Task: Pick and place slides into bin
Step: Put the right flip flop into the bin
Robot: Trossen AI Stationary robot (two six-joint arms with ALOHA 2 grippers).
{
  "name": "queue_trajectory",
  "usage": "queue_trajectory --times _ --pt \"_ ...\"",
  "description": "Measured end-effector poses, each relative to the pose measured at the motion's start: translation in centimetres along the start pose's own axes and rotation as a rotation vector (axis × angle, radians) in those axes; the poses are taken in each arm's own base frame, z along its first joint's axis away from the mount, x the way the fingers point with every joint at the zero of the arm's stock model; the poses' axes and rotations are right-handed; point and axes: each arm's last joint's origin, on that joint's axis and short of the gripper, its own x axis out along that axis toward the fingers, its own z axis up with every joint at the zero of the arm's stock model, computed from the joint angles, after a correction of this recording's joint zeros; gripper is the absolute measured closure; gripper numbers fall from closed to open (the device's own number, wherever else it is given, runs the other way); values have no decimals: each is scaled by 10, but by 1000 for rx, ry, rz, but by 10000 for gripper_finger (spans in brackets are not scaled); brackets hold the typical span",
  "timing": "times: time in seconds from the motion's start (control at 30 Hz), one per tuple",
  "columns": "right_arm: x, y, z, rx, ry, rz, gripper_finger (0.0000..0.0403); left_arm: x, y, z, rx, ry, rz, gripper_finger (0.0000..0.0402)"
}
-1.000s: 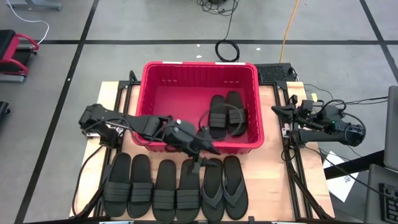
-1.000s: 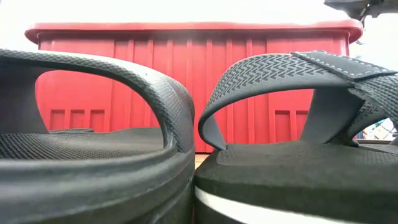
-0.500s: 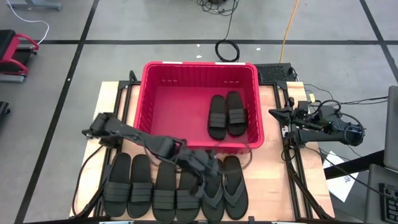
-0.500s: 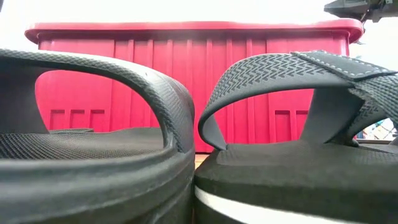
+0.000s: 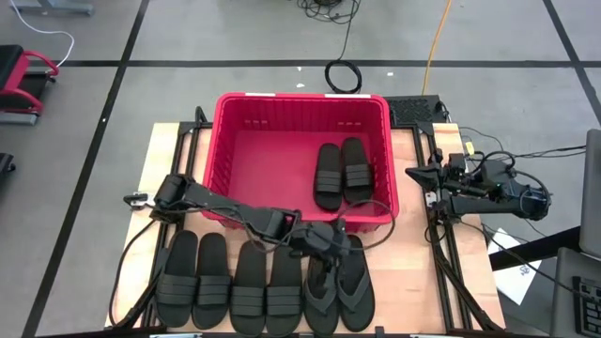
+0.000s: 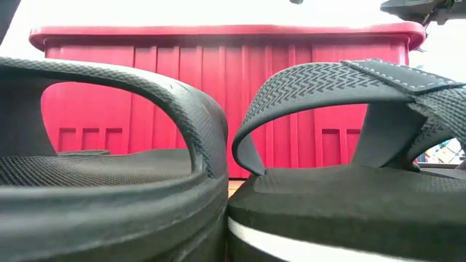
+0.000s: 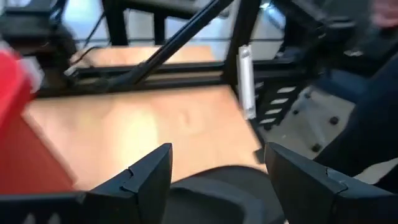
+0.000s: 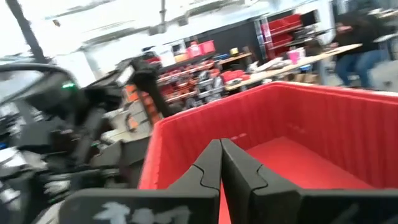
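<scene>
I should grip the flip-flop next by its thong strap (image 5: pixel 355 294) with my left gripper to put it in the red bin.
A red bin (image 5: pixel 302 98) stands at the table's far middle, and two black band-strap slides (image 5: pixel 341 174) lie side by side on its floor at the right. Several more black slides lie in a row along the near edge: band-strap ones (image 5: pixel 230 282) at the left and two thong flip-flops (image 5: pixel 352 286) at the right. My left gripper (image 5: pixel 324 246) is open and low over the far end of the left flip-flop (image 7: pixel 217 193), just in front of the bin's near wall. My right gripper (image 5: pixel 414 173) is shut, waiting at the table's right side and pointing at the bin (image 8: pixel 298 118).
The bin's near wall (image 6: pixel 218 109) rises right behind the row of slides. In the low view, two slides (image 6: pixel 109 182) fill the foreground. Black frame rails (image 7: pixel 186 43) run along the table's right side. Bare wood (image 5: pixel 413 263) lies right of the flip-flops.
My left gripper has left the bin's near rim and gone down and toward the table's near edge over the row of slides. It has then drawn back a little toward the bin and to the right, ending over the flip-flops' far ends. The slides have not moved.
</scene>
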Motion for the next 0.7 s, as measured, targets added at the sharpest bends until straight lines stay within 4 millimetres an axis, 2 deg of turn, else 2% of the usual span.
queue_trajectory --times 0.17,0.43,0.53,0.7 --pt "0 1 -1 -28 17 47 403 18 4 -17 55 45 1 156" --pt "0 2 -1 -58 29 72 403 43 -14 -40 184 69 -21 143" --pt "0 2 -1 -53 29 75 403 46 -23 -47 202 100 -37 138" --pt "0 2 -2 -55 37 73 403 62 -29 -65 243 119 -55 137"
